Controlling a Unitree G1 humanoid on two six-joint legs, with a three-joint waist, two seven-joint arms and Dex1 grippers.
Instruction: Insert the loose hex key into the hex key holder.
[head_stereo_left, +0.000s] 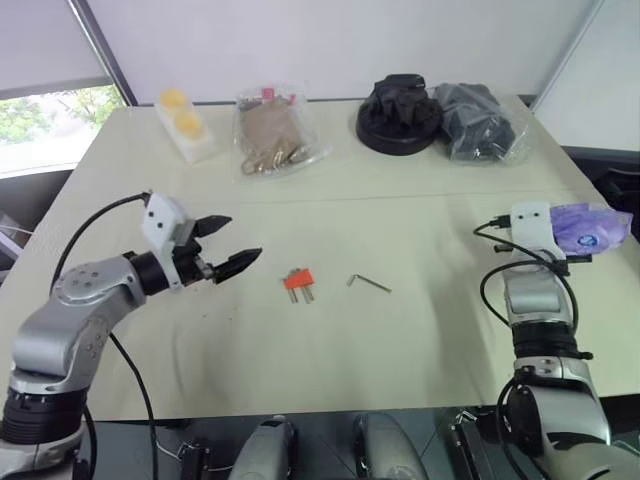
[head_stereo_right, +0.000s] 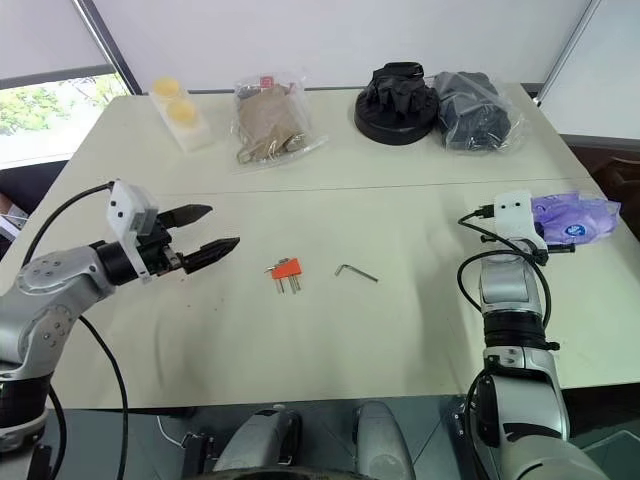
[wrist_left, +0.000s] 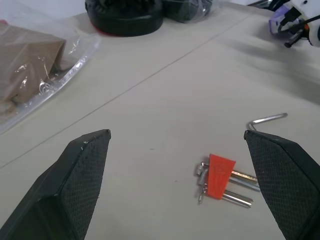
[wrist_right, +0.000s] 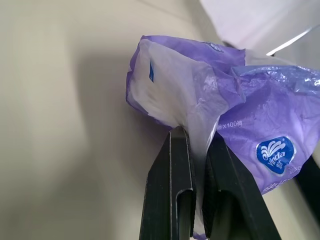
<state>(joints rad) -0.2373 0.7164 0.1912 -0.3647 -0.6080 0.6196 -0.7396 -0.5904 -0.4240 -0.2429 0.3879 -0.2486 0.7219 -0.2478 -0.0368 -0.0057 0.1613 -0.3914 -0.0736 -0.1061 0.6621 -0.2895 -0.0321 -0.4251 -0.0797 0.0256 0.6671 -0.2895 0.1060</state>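
My left gripper grips the hex key holder by the flat sides of its orange block (head_stereo_left: 298, 279) (wrist_left: 218, 176) next, since metal keys stick out along two edges of the block.
The loose hex key (head_stereo_left: 368, 284), a thin grey L-shaped rod, lies flat on the cream table near its middle. Just to its left lies the hex key holder (head_stereo_left: 299, 279), a small red-orange block with short metal keys sticking out toward the front. My left gripper (head_stereo_left: 243, 238) hovers open to the left of the holder, pointing at it; in the left wrist view the holder (wrist_left: 220, 176) and the key (wrist_left: 267, 119) lie between and beyond the wide-spread fingers (wrist_left: 82, 170). At the table's right edge my right gripper (wrist_right: 196, 134) is shut on a purple plastic packet (wrist_right: 250, 120).
Along the back of the table stand a white tray with yellow pieces (head_stereo_left: 185, 122), a clear bag of brown items (head_stereo_left: 270, 135), a round black object (head_stereo_left: 400, 115) and a dark bagged bundle (head_stereo_left: 482, 122). The purple packet (head_stereo_left: 590, 228) sits at the right table edge.
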